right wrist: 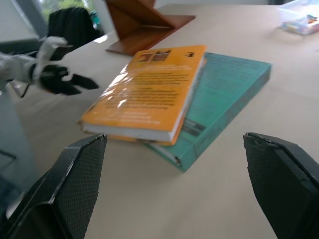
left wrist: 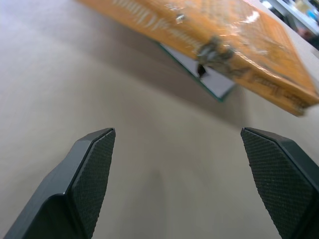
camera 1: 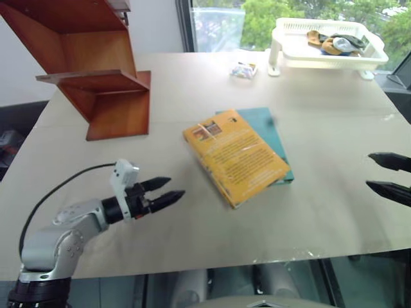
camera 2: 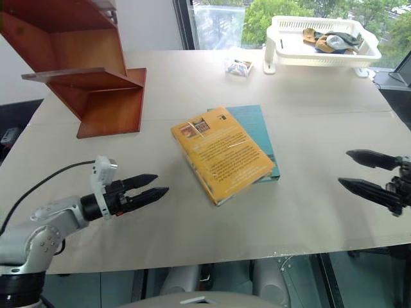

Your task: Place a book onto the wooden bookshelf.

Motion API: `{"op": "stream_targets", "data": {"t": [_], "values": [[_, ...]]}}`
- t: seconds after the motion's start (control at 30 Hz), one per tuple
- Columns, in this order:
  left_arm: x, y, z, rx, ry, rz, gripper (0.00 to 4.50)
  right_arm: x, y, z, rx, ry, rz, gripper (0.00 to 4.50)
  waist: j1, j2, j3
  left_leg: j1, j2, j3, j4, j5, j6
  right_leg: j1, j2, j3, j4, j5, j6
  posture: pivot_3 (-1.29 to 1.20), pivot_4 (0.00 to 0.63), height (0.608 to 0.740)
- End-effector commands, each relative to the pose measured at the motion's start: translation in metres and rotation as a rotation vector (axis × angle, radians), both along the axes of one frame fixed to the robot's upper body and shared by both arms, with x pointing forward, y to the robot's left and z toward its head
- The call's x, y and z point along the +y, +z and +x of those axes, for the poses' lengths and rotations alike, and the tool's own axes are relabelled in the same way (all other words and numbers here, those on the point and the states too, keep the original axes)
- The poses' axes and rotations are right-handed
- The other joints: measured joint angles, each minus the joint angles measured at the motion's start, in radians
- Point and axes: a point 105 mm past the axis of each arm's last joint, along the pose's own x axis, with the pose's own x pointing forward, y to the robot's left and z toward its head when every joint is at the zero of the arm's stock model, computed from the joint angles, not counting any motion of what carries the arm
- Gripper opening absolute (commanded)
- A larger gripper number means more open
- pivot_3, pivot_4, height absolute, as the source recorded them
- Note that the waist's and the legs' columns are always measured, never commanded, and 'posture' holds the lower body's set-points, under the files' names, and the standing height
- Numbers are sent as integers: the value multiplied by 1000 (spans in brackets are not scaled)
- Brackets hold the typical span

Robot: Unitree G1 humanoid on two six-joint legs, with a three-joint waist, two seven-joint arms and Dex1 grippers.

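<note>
My left gripper needs to pinch the orange-yellow book next under its overhanging spine edge (camera 1: 214, 178), where there is finger room because the book rests on the teal book (camera 1: 275, 136).
The orange-yellow book (camera 1: 235, 156) lies flat at the table's middle, resting on top of a thinner teal book (camera 1: 275, 136). The wooden bookshelf (camera 1: 90, 64) stands at the far left of the table, reddish-brown with slanted panels. My left gripper (camera 1: 162, 192) is open and empty, low over the table to the left of the book, pointing toward it. My right gripper (camera 2: 359, 171) is open and empty at the right edge, apart from the books. In the right wrist view the book (right wrist: 144, 92) lies ahead between the fingers.
A white plastic basket (camera 1: 327, 42) with small items stands at the far right of the table. A small packet (camera 1: 244, 69) lies near it. A black cable (camera 1: 58, 189) trails from my left wrist. Bare tabletop (camera 1: 334, 212) surrounds the books.
</note>
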Motion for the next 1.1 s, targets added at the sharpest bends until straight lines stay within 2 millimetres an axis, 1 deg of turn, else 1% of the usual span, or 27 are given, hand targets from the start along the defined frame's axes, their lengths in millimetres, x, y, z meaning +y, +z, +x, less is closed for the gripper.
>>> {"op": "stream_targets", "data": {"t": [0.03,0.1,0.2,0.33,0.4,0.5,0.53,0.6,0.73,0.83,0.93,1.0,1.03,1.07,1.1], "values": [[-14,14,6,27,-3,-154,4243,-17,19,-19,-59,16,-51,4500,4,-1,0,0,-1,-1,0,0,0,1,0,-1,0,0,0,0,150,740],[-15,15,12,58,8,-209,4243,-21,22,-25,-68,30,-62,4500,4,0,0,0,0,-1,1,0,0,1,0,-1,0,0,0,0,150,740],[-21,10,17,90,-4,-196,4243,-23,22,-28,-79,44,-90,4500,-4,0,-1,1,-1,-2,2,0,0,2,1,-1,0,0,0,0,150,740],[-40,11,25,115,-52,-263,4243,-24,20,-31,-120,50,-106,4500,-2,0,-1,1,-5,-2,2,0,0,2,0,-1,0,0,0,0,150,740],[-46,8,29,147,-52,-297,4243,-24,18,-33,-130,51,-110,4500,0,0,0,1,-5,-2,2,0,0,3,0,-1,0,0,0,0,150,740],[-53,8,36,216,-38,-412,4243,-24,18,-34,-137,48,-108,4500,1,0,-1,1,-5,-4,3,0,0,4,0,-3,0,0,0,0,150,740],[-56,9,37,262,-42,-482,4243,-25,17,-35,-138,43,-107,4500,1,0,-1,1,-5,-5,3,0,0,5,0,-4,0,0,0,0,150,740],[-59,10,38,319,-50,-563,4243,-25,17,-35,-136,37,-106,4500,1,0,-1,1,-5,-7,4,0,0,5,0,-5,0,0,0,0,150,740],[-66,3,50,422,-19,-627,4243,-27,14,-37,-106,27,-100,4500,1,0,-1,1,-6,-9,5,0,0,8,0,-7,0,0,0,0,150,740],[-73,12,57,433,-30,-705,4243,-28,13,-38,-104,17,-97,4500,2,0,0,0,-6,-11,8,0,0,9,0,-9,0,0,0,0,150,740],[-73,20,60,428,-33,-756,4243,-29,12,-42,-86,12,-98,4500,4,0,0,0,-7,-12,9,0,0,10,0,-9,0,0,0,0,150,740],[-72,19,59,442,-36,-758,3743,-30,13,-44,-81,7,-95,4500,4,0,-1,0,-7,-12,9,0,0,10,0,-10,0,0,0,0,150,740],[-72,19,57,447,-42,-756,3409,-30,15,-44,-81,4,-86,4500,4,0,-1,0,-7,-12,8,0,0,10,0,-10,0,0,0,0,150,740],[-73,19,56,451,-46,-751,3007,-30,16,-44,-83,2,-78,4500,3,0,-1,0,-7,-12,8,0,0,10,0,-10,0,0,0,0,150,740],[-73,18,55,454,-46,-743,2462,-30,19,-44,-89,1,-59,4500,3,0,-1,0,-7,-12,8,0,0,10,0,-10,0,0,0,0,150,740]]}}
